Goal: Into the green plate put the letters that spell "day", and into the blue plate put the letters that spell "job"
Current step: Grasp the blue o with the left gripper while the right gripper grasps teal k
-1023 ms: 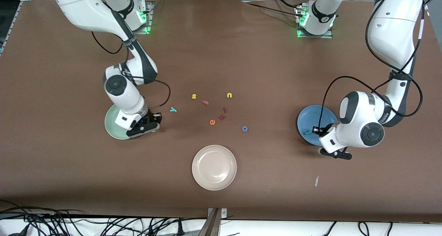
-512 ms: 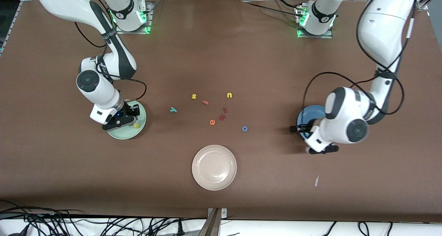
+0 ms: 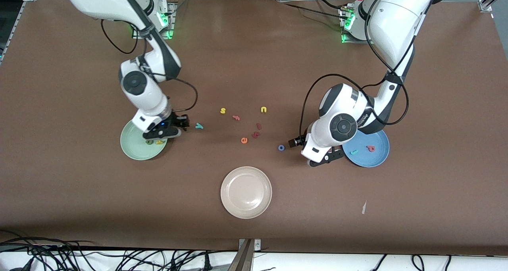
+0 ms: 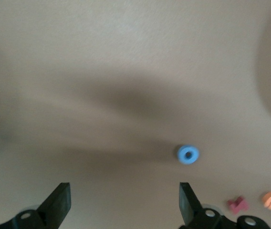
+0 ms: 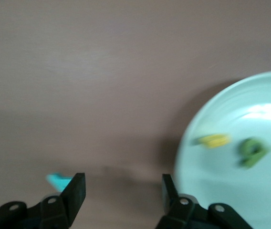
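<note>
I will next grab the blue o by its round ring [image 3: 281,147] with my left gripper, so I can add the missing letter of "job" to the blue plate [image 3: 377,158].
The green plate [image 3: 133,148] holds the dark green d [image 3: 150,142] and the yellow a [image 3: 160,142]. My right gripper [image 3: 178,125] hangs open and empty just past that plate's rim, between the plate [image 5: 269,205] and the light teal y [image 3: 199,125]; the y [image 5: 58,181] shows beside one finger. The blue plate [image 3: 377,158] holds the teal j [image 3: 353,152] and the pink-red b [image 3: 371,148]. My left gripper [image 3: 301,148] is open and empty over bare table between the blue plate and the blue o [image 3: 281,147]. The o [image 4: 188,154] lies ahead of its fingers [image 4: 59,202].
An empty beige plate [image 3: 246,207] sits nearer the front camera. Loose in the middle lie a yellow s [image 3: 223,110], a yellow u [image 3: 263,109], an orange letter [image 3: 236,118], an orange e [image 3: 244,140] and two dark red letters [image 3: 256,134]. A white scrap [image 3: 364,207] lies near the blue plate.
The right gripper opened, left the yellow a in the green plate and swung toward the y. The left gripper opened and moved off the blue plate toward the o.
</note>
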